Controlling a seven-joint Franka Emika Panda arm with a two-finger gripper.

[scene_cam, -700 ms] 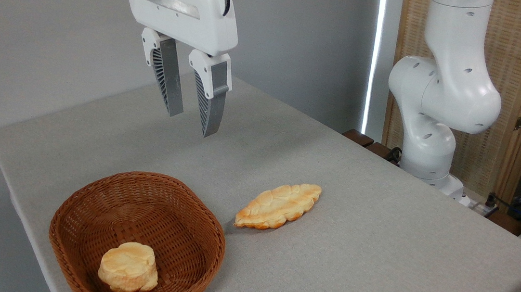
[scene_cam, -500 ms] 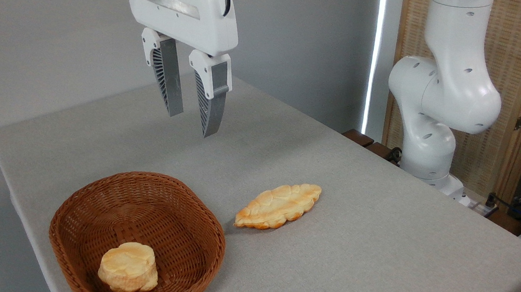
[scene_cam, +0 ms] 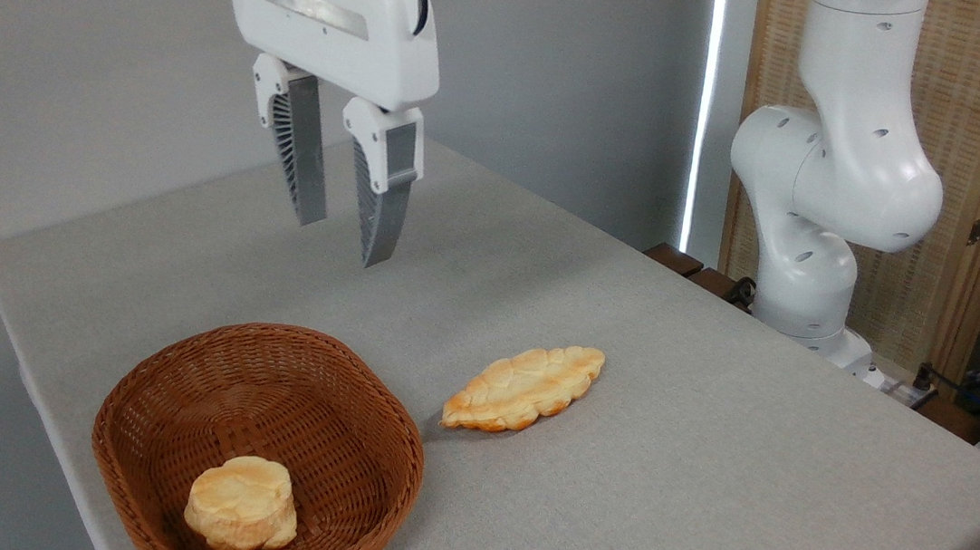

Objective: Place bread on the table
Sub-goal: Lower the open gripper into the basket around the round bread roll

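The bread (scene_cam: 242, 504) has golden sides, and my gripper will grab it by them next. Then I will put the bread on the tabletop.
The bread (scene_cam: 242, 504), a small round bun with a pale top and golden sides, lies in the front of a brown wicker basket (scene_cam: 167, 405) at the near left of the light grey table (scene_cam: 709, 444). My gripper (scene_cam: 341, 239) hangs open high above the table, behind and above the basket's far rim, with nothing between its fingers. It is well clear of the bun.
A flat leaf-shaped golden pastry (scene_cam: 524, 387) lies on the cloth just right of the basket. The arm's white base (scene_cam: 825, 210) stands at the table's far right edge, before a wooden panel. Dark cables lie at the far right.
The gripper has shifted slightly left and down toward the basket, still open. The bun, basket and pastry have not moved.
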